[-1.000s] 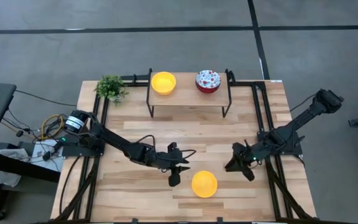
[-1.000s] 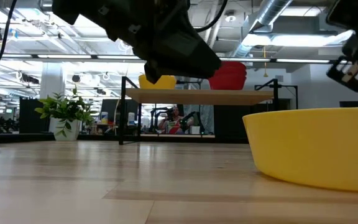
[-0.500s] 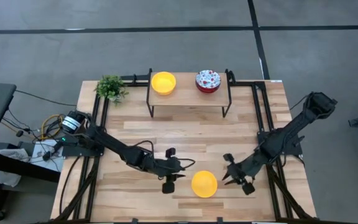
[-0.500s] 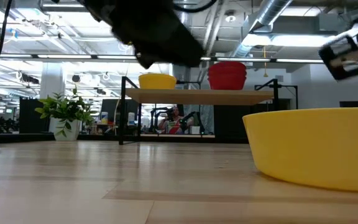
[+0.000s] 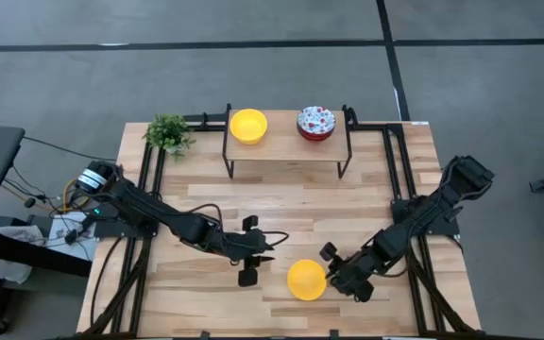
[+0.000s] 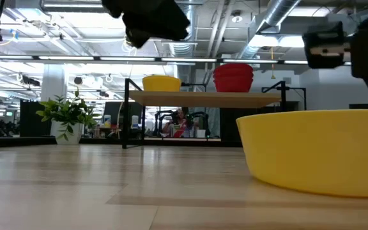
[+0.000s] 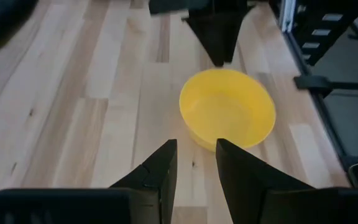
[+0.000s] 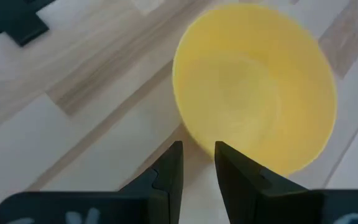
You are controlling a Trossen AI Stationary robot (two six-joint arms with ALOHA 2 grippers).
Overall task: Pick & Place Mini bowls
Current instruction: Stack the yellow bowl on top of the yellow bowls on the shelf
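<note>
The right gripper picks up the yellow mini bowl by its rim next, to place the yellow mini bowl.
One plain yellow mini bowl stands upright on its base on the wooden table near the near edge; it fills the low view's right. My left gripper hovers open to its left, pointing at it, with a gap between it and the bowl. My right gripper is part open at the bowl's right side. A second yellow bowl and a red-patterned white bowl sit on a small shelf at the far edge. My right gripper has its parted fingertips against the yellow bowl's outer wall on its right side, just below the rim. It comes slanting down from the table's right. The bowl stays upright with its base on the table.
The black-legged wooden shelf stands at the far edge, a small green potted plant at the far left corner. Black arm frames run along both table sides. Bare wood lies between shelf and grippers.
My right gripper has swung toward the near edge and to the left, up to the yellow bowl, which has slid a little to the left along the table. My left gripper has drawn back slightly toward the table's left.
</note>
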